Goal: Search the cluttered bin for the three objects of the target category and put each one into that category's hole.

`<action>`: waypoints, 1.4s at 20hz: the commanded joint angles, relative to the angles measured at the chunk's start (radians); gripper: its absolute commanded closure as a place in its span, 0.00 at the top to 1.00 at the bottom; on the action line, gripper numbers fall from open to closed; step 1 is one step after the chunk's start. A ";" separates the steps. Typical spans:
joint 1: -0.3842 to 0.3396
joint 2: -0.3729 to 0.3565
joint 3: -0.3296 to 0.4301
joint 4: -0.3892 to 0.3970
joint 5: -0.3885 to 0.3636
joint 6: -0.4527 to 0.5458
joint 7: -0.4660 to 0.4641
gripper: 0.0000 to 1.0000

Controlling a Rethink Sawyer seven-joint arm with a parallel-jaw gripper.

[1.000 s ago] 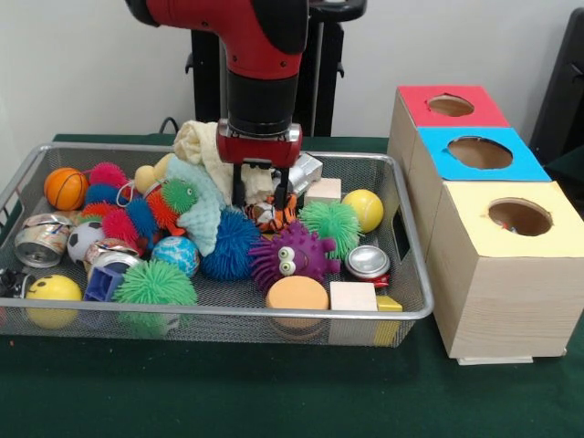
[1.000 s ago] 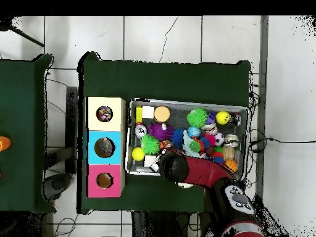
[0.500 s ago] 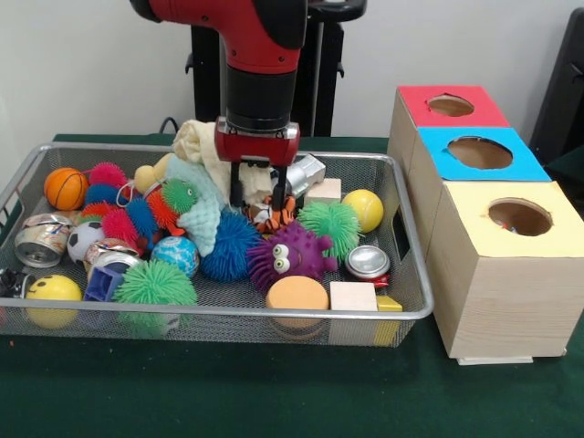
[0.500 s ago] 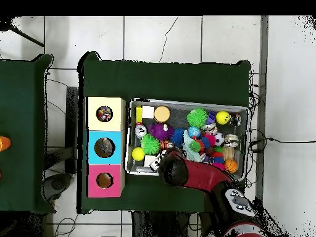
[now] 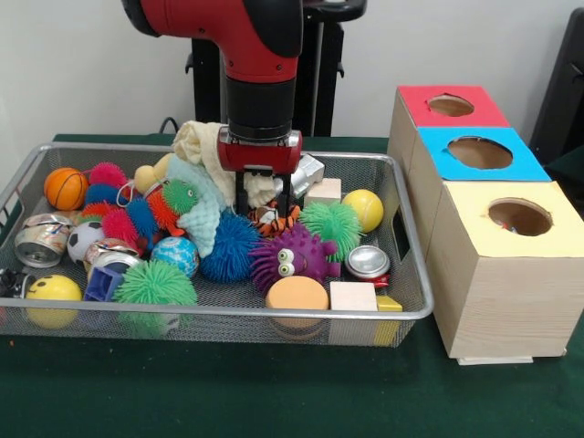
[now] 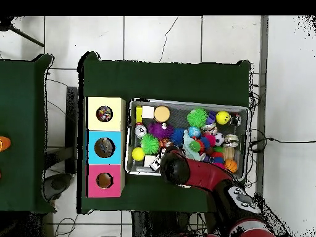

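Note:
I will next pick up the small tiger toy by its orange striped body with my gripper to sort it out of the cluttered bin.
The wire mesh bin holds several toys, and it also shows in the overhead view. The orange tiger-striped toy lies mid-bin, between a blue spiky ball and a green spiky ball. My gripper hangs straight down over it. Its fingers are apart, one on each side of the toy's top, so it is open. A purple spiky toy with eyes sits just in front. In the overhead view the arm hides the gripper.
Three wooden boxes with holes stand right of the bin: red top, blue top, yellow top. A cream cloth, wood block, yellow ball, can and orange basketball crowd the bin.
The gripper has come lower and shifted slightly right, so its fingers now sit down around the tiger toy. The toys have not visibly moved.

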State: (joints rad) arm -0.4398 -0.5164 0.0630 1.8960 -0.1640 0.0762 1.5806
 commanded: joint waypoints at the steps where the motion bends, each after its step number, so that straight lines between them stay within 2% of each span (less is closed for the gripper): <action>1: -0.007 0.014 0.084 0.044 0.011 -0.030 0.180 1.00; 6: 0.008 0.006 0.067 0.048 0.006 -0.057 0.189 1.00; 7: 0.008 0.007 0.065 0.055 0.015 -0.053 0.199 0.00; 11: 0.024 0.002 0.046 0.041 0.015 -0.030 0.188 0.00; 22: 0.004 -0.016 0.072 0.051 0.024 0.012 0.177 0.00; 24: 0.006 -0.076 0.071 0.071 0.029 0.049 0.172 0.00; 28: 0.024 -0.261 0.065 0.146 0.069 0.204 0.165 0.00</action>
State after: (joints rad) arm -0.4319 -0.6113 0.0637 1.9519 -0.1574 0.1122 1.5806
